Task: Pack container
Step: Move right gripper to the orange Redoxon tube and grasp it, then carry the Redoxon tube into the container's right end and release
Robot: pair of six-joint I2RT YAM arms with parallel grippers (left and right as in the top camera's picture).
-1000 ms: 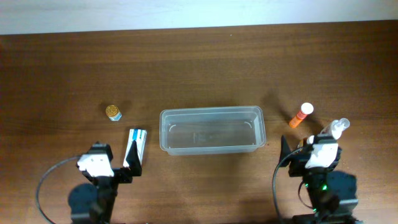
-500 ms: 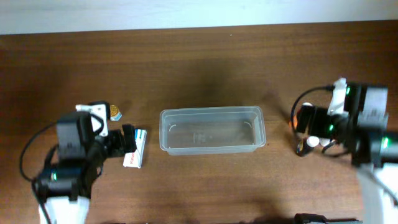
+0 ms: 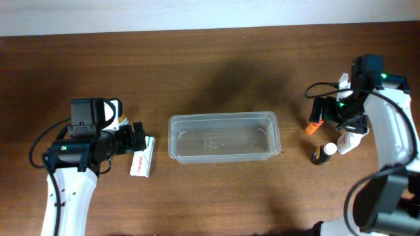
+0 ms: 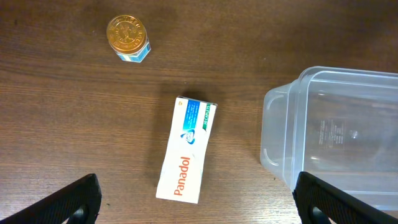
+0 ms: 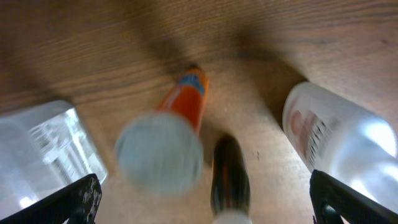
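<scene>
My right gripper should move about 3 cm outward and about 2 cm down before it closes on the orange tube, since the orange tube's cap (image 5: 160, 152) is still beyond my fingers.
The clear plastic container (image 3: 223, 117) stands empty at the table's middle; it also shows in the left wrist view (image 4: 280, 106) and the right wrist view (image 5: 43, 149). My left gripper (image 3: 138, 137) (image 4: 198, 205) is open and empty, hovering over a white Panadol box (image 3: 141, 158) (image 4: 186, 149) left of the container. My right gripper (image 3: 331, 118) (image 5: 205, 205) is open and empty above an orange tube (image 3: 314, 126) (image 5: 189, 102), a small dark bottle (image 3: 321, 154) (image 5: 229, 174) and a white bottle (image 3: 348, 141) (image 5: 339, 143), all right of the container.
A small jar with a gold lid (image 4: 127, 37) sits on the wood beyond the Panadol box, apart from it. In the overhead view my left arm covers it. The table's far edge meets a pale wall at the top.
Both arms have lifted from their rest poses near the front edge. The left gripper now hangs over the Panadol box; the right gripper has swung over the tube and bottles.
</scene>
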